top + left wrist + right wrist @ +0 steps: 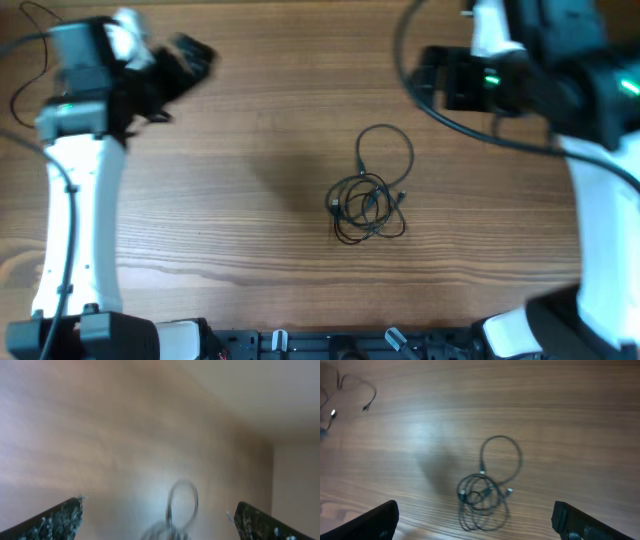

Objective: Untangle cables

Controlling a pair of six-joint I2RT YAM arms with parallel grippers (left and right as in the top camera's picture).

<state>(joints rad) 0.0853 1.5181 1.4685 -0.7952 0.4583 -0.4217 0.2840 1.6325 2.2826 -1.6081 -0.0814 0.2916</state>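
My right gripper needs to grab a single piece of cable at the knot's nearest edge. This leaves cable free for my left gripper to untangle the cables.
The cables point(369, 194) lie as a small knotted bundle of thin black wire with one larger loop, at the middle of the wooden table. They also show in the right wrist view point(487, 487), with small plugs in the knot, and blurred in the left wrist view point(177, 512). My left gripper point(190, 62) is open and empty at the far left, well away from the bundle. My right gripper point(440, 78) is open and empty at the far right, above and beyond the bundle. In both wrist views the fingers stand wide apart.
Thick black arm cables run by the left arm point(25, 60) and curve off the right arm point(450, 115). A thin loose wire point(355, 387) lies at the top left of the right wrist view. The table's front edge carries the arm bases point(330, 345).
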